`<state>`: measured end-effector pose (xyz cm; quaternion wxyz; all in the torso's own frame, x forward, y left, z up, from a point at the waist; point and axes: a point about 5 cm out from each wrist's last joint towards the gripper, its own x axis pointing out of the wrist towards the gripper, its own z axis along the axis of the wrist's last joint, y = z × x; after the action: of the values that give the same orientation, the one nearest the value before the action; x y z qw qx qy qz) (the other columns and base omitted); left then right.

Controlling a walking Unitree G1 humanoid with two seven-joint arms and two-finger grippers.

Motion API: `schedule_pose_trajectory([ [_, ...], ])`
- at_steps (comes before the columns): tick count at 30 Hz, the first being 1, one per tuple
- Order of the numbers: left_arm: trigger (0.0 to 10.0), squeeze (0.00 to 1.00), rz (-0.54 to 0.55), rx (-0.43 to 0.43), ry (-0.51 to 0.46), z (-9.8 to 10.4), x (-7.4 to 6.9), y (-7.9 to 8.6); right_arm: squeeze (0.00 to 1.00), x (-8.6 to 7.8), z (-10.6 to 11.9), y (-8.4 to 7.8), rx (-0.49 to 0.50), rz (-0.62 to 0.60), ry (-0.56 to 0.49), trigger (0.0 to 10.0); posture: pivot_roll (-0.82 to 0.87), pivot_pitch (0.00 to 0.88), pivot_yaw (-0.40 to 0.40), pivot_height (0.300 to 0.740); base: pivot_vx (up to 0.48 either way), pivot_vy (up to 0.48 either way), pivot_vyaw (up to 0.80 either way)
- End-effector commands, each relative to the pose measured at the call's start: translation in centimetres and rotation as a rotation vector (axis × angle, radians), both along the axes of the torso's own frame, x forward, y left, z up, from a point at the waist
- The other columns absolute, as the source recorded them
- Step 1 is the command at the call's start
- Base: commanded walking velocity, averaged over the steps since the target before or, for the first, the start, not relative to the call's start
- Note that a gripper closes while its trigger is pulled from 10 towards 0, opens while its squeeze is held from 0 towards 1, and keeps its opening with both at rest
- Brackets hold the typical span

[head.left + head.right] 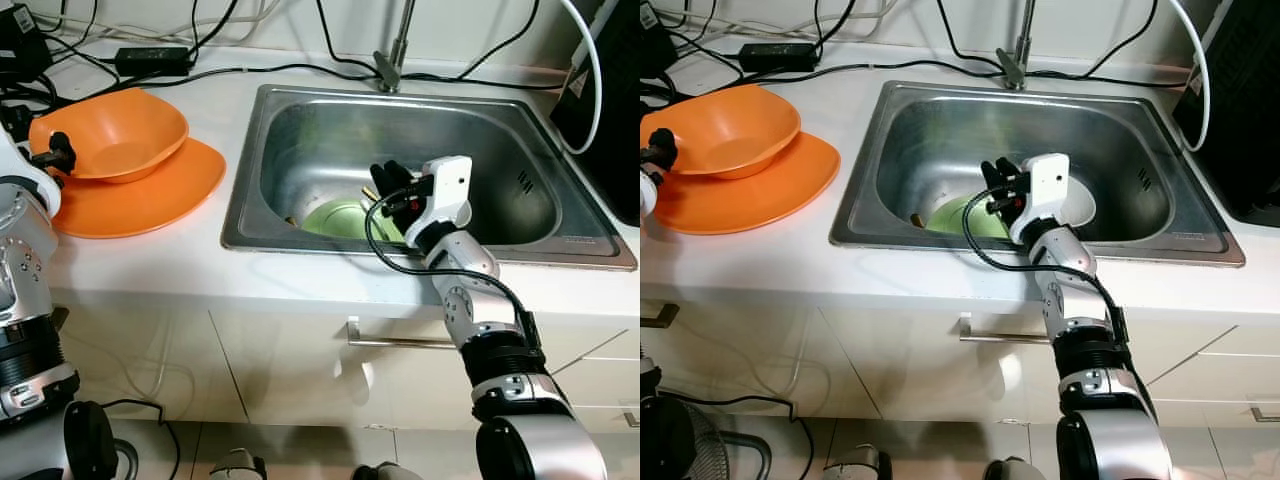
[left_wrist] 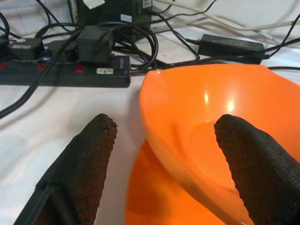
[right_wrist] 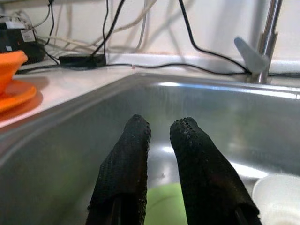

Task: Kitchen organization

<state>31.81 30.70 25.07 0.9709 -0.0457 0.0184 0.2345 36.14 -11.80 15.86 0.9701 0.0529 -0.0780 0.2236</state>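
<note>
The left gripper grips the orange bowl [image 1: 118, 135] by its rim next, to get it from the orange plate to the sink.
An orange bowl [image 1: 118, 135] sits on an orange plate [image 1: 165, 195] on the white counter, left of the steel sink [image 1: 300, 100]. My left gripper [image 2: 164, 140] is open at the bowl's left rim, one finger outside the bowl and the other over its inside. In the sink lie a green plate [image 1: 338, 217] and a white bowl [image 1: 1082, 205]. My right gripper [image 3: 159, 140] hovers over the sink at about rim height, well above the green plate [image 3: 161, 201], fingers close together with nothing between them. The arm hides part of the green plate.
The faucet [image 1: 396, 45] rises at the sink's back edge. A power strip [image 2: 65, 75], an adapter [image 1: 150, 58] and several cables crowd the counter's back left. A black appliance [image 1: 610, 100] stands right of the sink. A drawer handle [image 1: 400, 342] runs below the counter.
</note>
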Motion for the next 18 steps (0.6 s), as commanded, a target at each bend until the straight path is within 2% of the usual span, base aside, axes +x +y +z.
schedule_pose_trajectory([
  [1,10.0,0.00,-0.001,-0.034,0.010,-0.2,0.1,-0.1,0.00,-0.1,0.1,-0.1,0.006,0.004,0.003,10.0,0.07,0.049,-0.024,0.718,0.000,0.000,0.00],
  [6,10.0,0.00,-0.043,-0.096,0.036,-1.4,0.6,-0.7,0.00,-0.2,-0.6,-0.3,0.003,-0.016,0.027,10.0,0.07,0.052,-0.025,0.718,0.000,0.000,0.00],
  [18,10.0,0.00,-0.081,-0.242,0.036,-1.9,1.0,-0.9,0.00,-0.2,-0.5,-0.3,0.010,-0.018,0.028,10.0,0.07,0.064,-0.021,0.718,0.000,0.000,0.00],
])
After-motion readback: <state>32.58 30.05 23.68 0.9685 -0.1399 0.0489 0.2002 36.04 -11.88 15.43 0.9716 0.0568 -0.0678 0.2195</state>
